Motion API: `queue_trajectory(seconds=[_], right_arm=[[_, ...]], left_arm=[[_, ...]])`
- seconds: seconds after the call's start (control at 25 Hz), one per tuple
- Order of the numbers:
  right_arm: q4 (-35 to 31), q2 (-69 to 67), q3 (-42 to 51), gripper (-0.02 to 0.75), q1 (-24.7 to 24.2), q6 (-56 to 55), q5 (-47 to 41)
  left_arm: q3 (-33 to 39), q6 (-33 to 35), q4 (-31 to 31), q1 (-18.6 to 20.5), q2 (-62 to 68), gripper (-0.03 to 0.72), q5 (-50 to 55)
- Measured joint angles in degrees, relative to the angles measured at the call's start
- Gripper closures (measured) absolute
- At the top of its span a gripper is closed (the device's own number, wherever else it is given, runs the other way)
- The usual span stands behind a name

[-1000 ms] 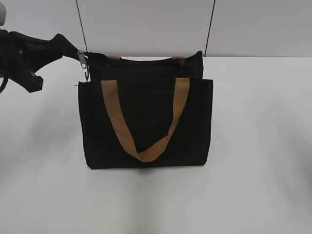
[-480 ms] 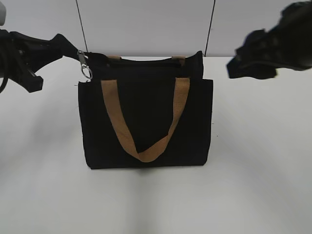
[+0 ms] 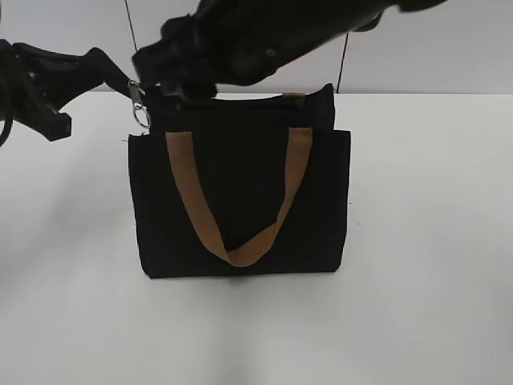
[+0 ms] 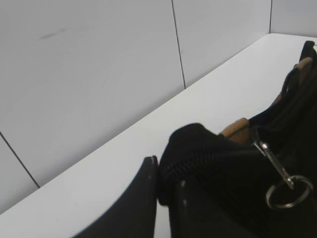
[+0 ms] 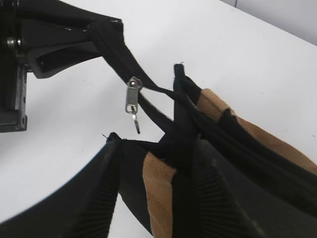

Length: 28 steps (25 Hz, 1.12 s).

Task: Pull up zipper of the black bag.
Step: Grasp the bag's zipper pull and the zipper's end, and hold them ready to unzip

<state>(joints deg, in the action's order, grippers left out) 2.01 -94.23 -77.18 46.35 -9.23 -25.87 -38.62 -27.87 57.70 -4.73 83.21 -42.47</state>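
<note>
The slider (image 3: 135,87) sits tight against the black zip tape, so my right gripper should next grab the silvery pull tab by its free hanging end (image 3: 143,120).
The black bag (image 3: 240,200) stands upright mid-table with tan strap handles. Its zipper runs along the top edge, and the silvery pull tab (image 3: 140,108) hangs at the top left corner with a small ring. It also shows in the left wrist view (image 4: 277,173) and the right wrist view (image 5: 132,99). My left gripper (image 3: 112,76) is shut on the zipper's black end tail (image 4: 198,148), holding it out to the left. My right gripper (image 3: 164,80) reaches across the bag's top. It is open (image 5: 157,148), its fingers either side of the bag's corner just below the pull tab, not touching the tab.
The bag stands on a white table (image 3: 417,281) with a white panelled wall (image 3: 417,40) close behind. The right arm (image 3: 272,32) crosses above the bag's top edge. In the right wrist view the left gripper's body (image 5: 44,44) is just beyond the pull tab.
My right arm has swung in from the right and across the bag's top to its left corner. The left gripper and the bag have stayed put.
</note>
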Motion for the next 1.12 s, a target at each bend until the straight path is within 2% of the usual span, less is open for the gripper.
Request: queue_trajectory(seconds=[0.4,0.72,1.12], right_arm=[[-0.8,-8.1,-0.2,0.381,0.6,0.6,9.1],[-0.9,-9.0,-0.2,0.435,2.3,2.2,9.9],[-1.1,-11.7,-0.2,0.437,2.3,3.5,11.9]], left_arm=[[0.0,0.0,-1.2,0.0,0.0,0.666,-1.7],[0.0,0.0,-1.3,0.0,0.0,0.666,-1.9],[0.0,0.0,-1.5,0.0,0.0,0.666,-2.2]])
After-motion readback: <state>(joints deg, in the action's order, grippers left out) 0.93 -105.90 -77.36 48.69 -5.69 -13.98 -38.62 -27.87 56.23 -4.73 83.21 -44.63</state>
